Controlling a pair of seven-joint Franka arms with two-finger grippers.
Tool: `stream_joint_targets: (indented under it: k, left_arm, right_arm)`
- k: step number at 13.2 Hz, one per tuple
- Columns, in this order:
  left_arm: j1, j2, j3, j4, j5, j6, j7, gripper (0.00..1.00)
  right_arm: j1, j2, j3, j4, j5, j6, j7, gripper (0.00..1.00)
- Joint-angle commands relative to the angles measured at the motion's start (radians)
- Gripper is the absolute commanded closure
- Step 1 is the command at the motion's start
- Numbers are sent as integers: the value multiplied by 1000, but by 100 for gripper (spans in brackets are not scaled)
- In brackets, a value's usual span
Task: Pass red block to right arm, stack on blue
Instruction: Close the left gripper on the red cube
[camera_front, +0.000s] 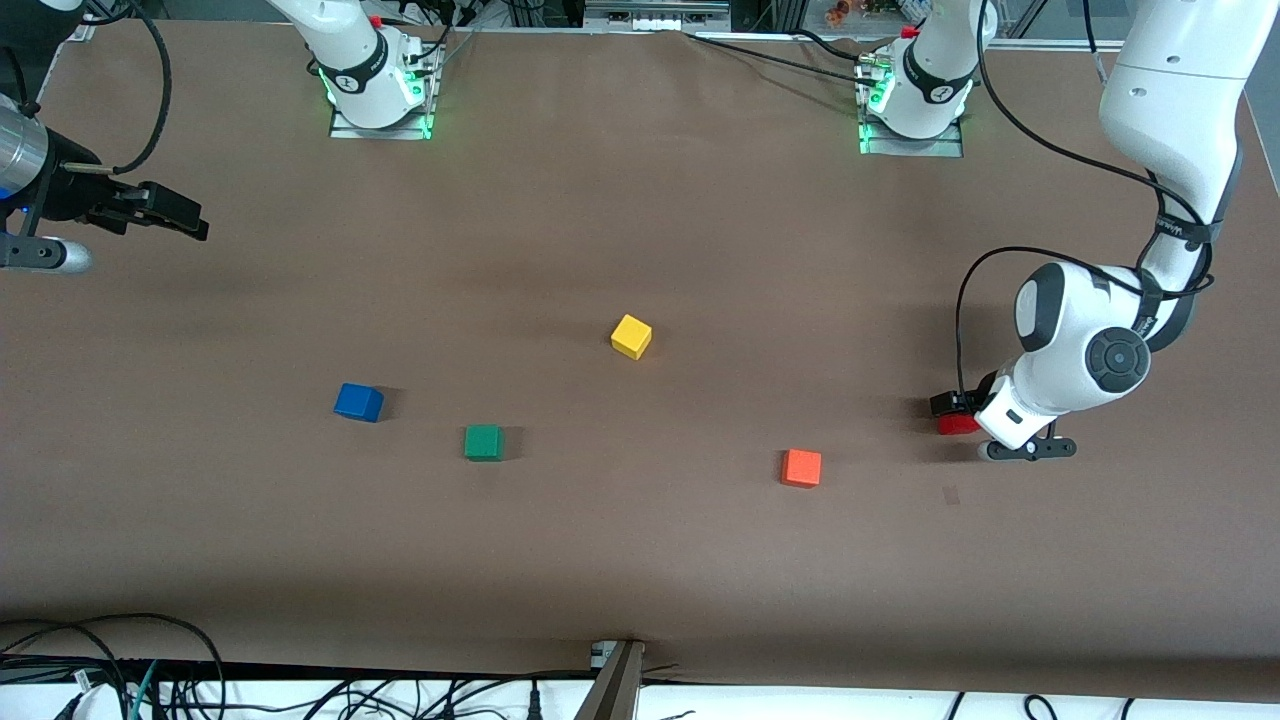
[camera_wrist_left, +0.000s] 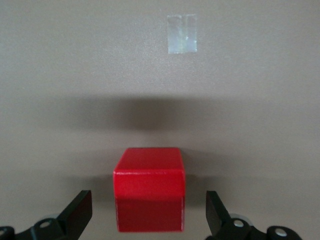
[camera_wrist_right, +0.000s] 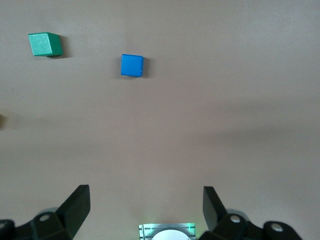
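I should close my left gripper on the red block (camera_front: 958, 424) (camera_wrist_left: 149, 194) now. Its fingers are beside the block, low over the table.
The red block (camera_front: 958, 424) sits on the brown table near the left arm's end. My left gripper (camera_front: 950, 408) is low over it. In the left wrist view the red block (camera_wrist_left: 149, 194) lies between the open fingers (camera_wrist_left: 79, 210), with a gap on each side, and my left gripper (camera_wrist_left: 148, 200) does not touch it. The blue cube (camera_front: 358, 402) sits toward the right arm's end and also shows in the right wrist view (camera_wrist_right: 132, 65). My right gripper (camera_front: 185, 218) is open and empty, up in the air over the right arm's end of the table; its wrist view (camera_wrist_right: 146, 192) shows nothing between the fingers.
A green cube (camera_front: 484, 442) lies beside the blue one, slightly nearer the front camera. A yellow cube (camera_front: 631, 336) sits mid-table. An orange cube (camera_front: 801, 467) lies between the green cube and the red block. A small tape patch (camera_front: 951, 494) marks the table near the red block.
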Motion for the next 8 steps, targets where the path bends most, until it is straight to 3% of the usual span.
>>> stream_joint_targets:
  k: [1, 2, 3, 4, 5, 8]
  left_arm:
    - [6, 5, -1, 12, 29, 9, -1, 0]
    - [6, 5, -2, 12, 41, 9, 2, 0]
    - [6, 5, -2, 13, 67, 9, 2, 11]
    - [8, 5, -2, 13, 78, 9, 2, 33]
    - [9, 5, -2, 13, 80, 9, 4, 47]
    - [8, 5, -2, 13, 80, 2, 5, 79]
  right_arm:
    - [-3, -6, 3, 7, 8, -15, 8, 0]
    - [-3, -6, 3, 7, 8, -15, 8, 0]
    - [-3, -6, 3, 7, 8, -15, 8, 0]
    - [-3, -6, 3, 7, 8, -15, 8, 0]
    - [-3, -4, 3, 9, 8, -15, 9, 0]
    - [-3, -6, 3, 7, 8, -15, 9, 0]
